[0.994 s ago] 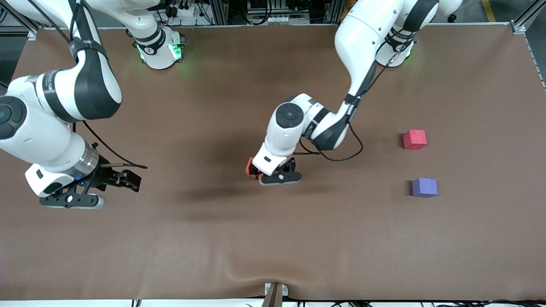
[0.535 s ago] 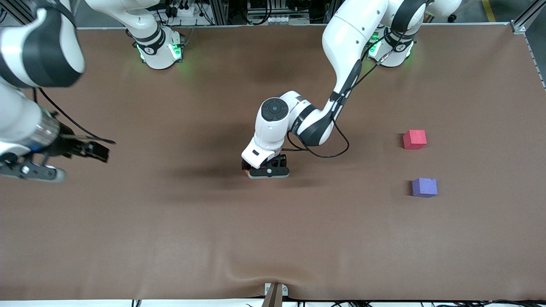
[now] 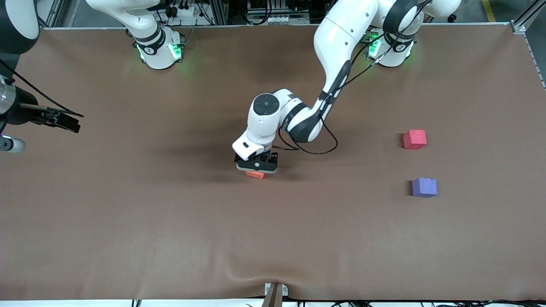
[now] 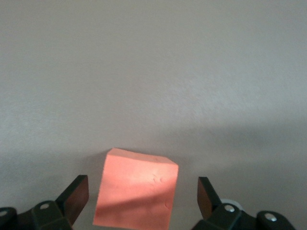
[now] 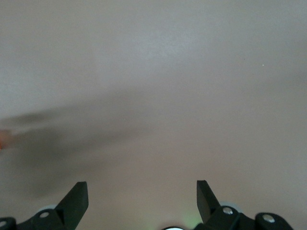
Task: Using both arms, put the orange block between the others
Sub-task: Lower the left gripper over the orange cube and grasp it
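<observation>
The left gripper grips the orange block (image 3: 256,174) by its opposite sides next, to set it between the red-pink cube and the purple-blue cube (image 3: 425,187).
The orange block (image 3: 256,174) lies on the brown table near its middle. My left gripper (image 3: 257,164) hangs right over it, open. In the left wrist view the orange block (image 4: 136,191) sits between the two black fingertips (image 4: 76,194) with a gap on each side, the left gripper (image 4: 143,189) not touching it. The red-pink cube (image 3: 414,139) and the purple-blue cube (image 3: 425,187) rest apart toward the left arm's end, the purple-blue one nearer the front camera. My right gripper (image 3: 55,123) is up at the right arm's end, open and empty (image 5: 142,191) over bare cloth.
A brown cloth (image 3: 170,238) covers the whole table, with a ripple at its front edge by a clamp (image 3: 275,293). The green-lit arm bases (image 3: 160,49) (image 3: 390,47) stand along the back edge. The left arm's elbow and cable (image 3: 315,140) hang above the middle.
The left gripper has shifted toward the right arm's end and come over the orange block. The right arm has drawn back toward its own end of the table, nearly out of the front view.
</observation>
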